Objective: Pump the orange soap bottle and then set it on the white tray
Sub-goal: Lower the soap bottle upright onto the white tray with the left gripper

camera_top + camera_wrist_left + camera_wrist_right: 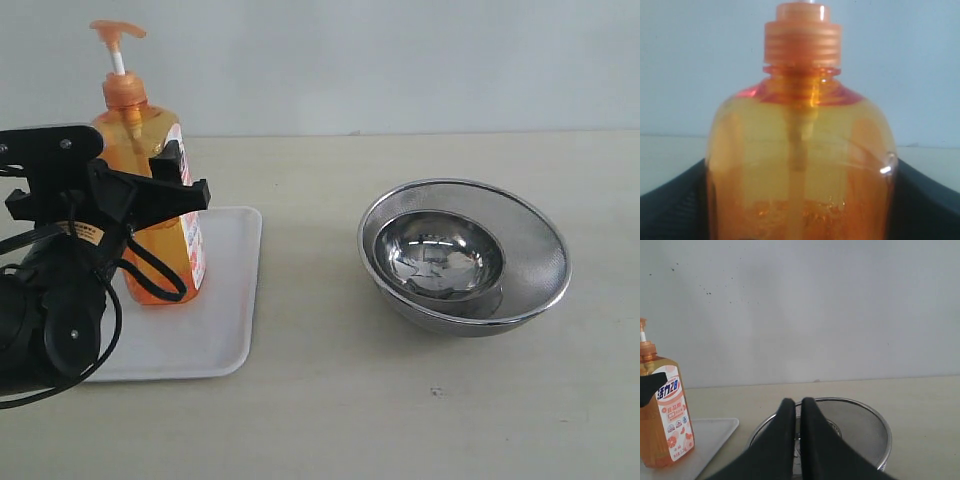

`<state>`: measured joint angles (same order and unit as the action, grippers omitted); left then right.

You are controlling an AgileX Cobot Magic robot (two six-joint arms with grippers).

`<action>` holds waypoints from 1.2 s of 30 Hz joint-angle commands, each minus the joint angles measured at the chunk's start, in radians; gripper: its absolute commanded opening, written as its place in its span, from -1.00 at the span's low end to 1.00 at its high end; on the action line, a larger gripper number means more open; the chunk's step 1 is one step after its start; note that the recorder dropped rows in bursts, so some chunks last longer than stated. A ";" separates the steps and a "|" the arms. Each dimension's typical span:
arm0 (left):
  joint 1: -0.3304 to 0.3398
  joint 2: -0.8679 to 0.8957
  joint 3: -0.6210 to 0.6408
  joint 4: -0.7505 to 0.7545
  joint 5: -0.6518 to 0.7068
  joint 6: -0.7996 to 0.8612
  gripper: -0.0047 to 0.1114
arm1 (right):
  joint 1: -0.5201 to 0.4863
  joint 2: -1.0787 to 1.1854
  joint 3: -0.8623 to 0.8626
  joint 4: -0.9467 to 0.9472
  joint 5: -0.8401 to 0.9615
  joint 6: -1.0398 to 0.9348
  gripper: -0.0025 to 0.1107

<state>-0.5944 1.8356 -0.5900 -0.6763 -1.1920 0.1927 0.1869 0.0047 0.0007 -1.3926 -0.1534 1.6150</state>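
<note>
The orange soap bottle's base (165, 293) rests inside the rim of the white tray (200, 330), so the bottle would stand and my left gripper needs to open its fingers.
The orange soap bottle (128, 130) stands upright on the white tray (200, 330) at the left, with its pump head raised and its white label facing right. My left gripper (165, 190) is shut on the bottle's body, one black finger on each side. In the left wrist view the bottle (800, 150) fills the frame between the fingers (675, 200). My right gripper (797, 404) is shut with nothing in it and does not show in the exterior view. From the right wrist view I see the bottle (665, 415) and the tray (710, 440) off to one side.
A round steel mesh bowl (540, 240) with a smaller steel bowl (440, 255) inside it sits on the beige table at the right. The same bowl (860, 425) lies just beyond my right fingertips. A pale wall stands behind the table.
</note>
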 commanded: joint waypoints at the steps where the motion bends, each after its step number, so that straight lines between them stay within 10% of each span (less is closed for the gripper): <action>1: 0.003 0.002 0.018 0.019 -0.029 -0.021 -0.68 | -0.007 -0.005 -0.001 -0.004 -0.001 -0.003 -0.96; 12: 0.003 0.002 0.020 0.008 -0.023 -0.039 0.34 | -0.007 -0.005 -0.001 -0.004 -0.001 -0.003 -0.96; 36: 0.003 -0.050 0.022 -0.050 0.127 0.104 0.36 | -0.007 -0.005 -0.001 -0.004 -0.001 -0.003 -0.96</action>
<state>-0.5944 1.7985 -0.5751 -0.6786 -1.0781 0.2726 0.1869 0.0047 0.0007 -1.3926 -0.1534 1.6150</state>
